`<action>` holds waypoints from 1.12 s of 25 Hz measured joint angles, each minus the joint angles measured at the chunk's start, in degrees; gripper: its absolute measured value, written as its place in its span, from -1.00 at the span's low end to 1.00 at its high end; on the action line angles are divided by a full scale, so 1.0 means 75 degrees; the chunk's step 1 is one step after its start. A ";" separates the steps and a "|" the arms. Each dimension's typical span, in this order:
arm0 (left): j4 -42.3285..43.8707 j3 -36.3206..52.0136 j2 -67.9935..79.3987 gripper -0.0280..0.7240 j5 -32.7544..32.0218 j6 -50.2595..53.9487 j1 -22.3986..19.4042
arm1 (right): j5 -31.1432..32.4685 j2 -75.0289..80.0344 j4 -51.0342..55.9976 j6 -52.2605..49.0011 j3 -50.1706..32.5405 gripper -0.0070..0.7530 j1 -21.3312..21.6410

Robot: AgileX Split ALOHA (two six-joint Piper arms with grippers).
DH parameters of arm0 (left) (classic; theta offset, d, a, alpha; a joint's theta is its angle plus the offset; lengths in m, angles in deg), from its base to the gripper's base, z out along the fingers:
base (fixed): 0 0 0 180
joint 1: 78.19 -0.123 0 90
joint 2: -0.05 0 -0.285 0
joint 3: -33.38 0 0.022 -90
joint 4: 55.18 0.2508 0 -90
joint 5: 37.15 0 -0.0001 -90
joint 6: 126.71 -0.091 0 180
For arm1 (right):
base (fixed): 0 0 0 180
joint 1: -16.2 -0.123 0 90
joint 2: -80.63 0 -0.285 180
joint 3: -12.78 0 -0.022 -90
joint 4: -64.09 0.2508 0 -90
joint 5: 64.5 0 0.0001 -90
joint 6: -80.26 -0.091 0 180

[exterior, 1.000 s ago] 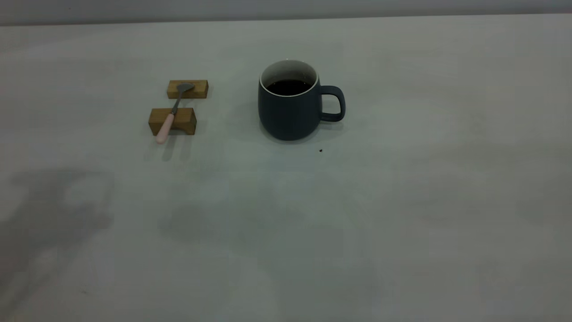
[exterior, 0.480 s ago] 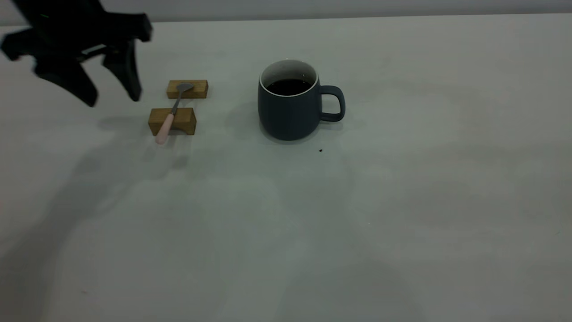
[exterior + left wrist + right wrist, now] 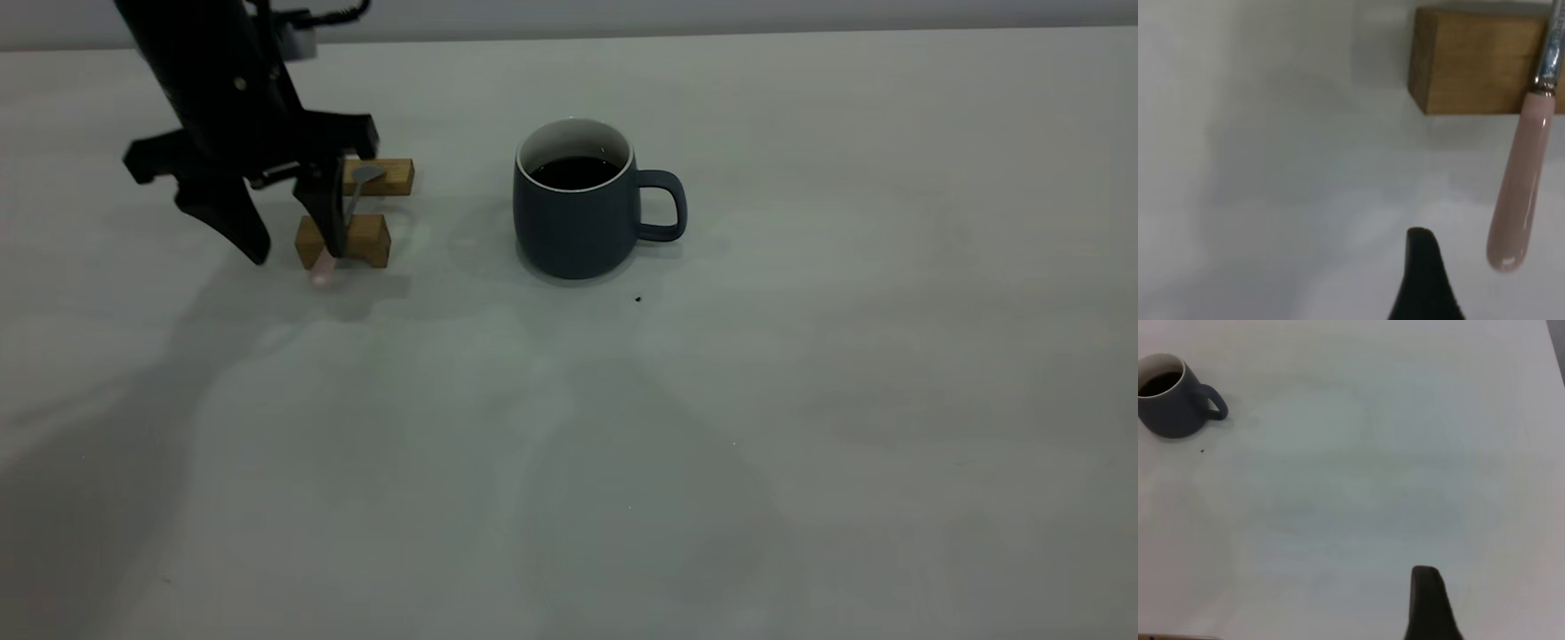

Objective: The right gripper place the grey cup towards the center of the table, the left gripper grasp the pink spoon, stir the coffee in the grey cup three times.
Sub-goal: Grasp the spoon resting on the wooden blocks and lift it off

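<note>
My left gripper's finger is above the tabletop in the left wrist view and isn't as deep as the pink handle yet. My left gripper should go lower before it closes on the handle.
The grey cup [image 3: 576, 227] stands upright near the middle of the table [image 3: 800, 400], handle to the right, with dark coffee [image 3: 576, 172] inside. The pink spoon [image 3: 322, 270] lies across two wooden blocks, its metal bowl on the far block and its pink handle sticking out past the near one. My left gripper [image 3: 298, 256] hangs open over the handle end, one finger in front of the near block, the other to its left. In the left wrist view the spoon [image 3: 1518, 193] lies beside one finger [image 3: 1423, 280], untouched. Only one finger [image 3: 1427, 600] of my right gripper shows, far from the cup [image 3: 1175, 410].
The far wooden block [image 3: 387, 178] and the near wooden block [image 3: 366, 240] carry the spoon, left of the cup. A tiny black speck [image 3: 637, 300] lies on the table in front of the cup. The right arm stays outside the exterior view.
My left gripper came in from the upper left, moved right and down, and now hangs open at the spoon's handle. Cup, spoon and blocks have not moved.
</note>
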 joint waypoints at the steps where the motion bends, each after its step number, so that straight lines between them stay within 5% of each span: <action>1: 0.0000 -0.0063 0.0099 0.64 -0.0010 0.0000 0.0025 | 0.0000 0.0000 0.0000 0.0000 0.0000 0.43 0.0000; 12: 0.0000 -0.0370 0.0837 0.52 0.0225 0.0032 0.0132 | 0.0000 0.0000 0.0000 0.0000 0.0000 0.43 0.0000; 20: 0.0000 -0.0464 0.0837 -0.55 0.0290 0.0055 0.0132 | 0.0000 0.0000 0.0000 0.0000 0.0000 0.43 0.0000; 28: -0.0320 -0.2087 0.0546 -0.54 -0.2038 0.0055 0.0132 | 0.0000 0.0000 0.0000 0.0000 0.0000 0.43 0.0000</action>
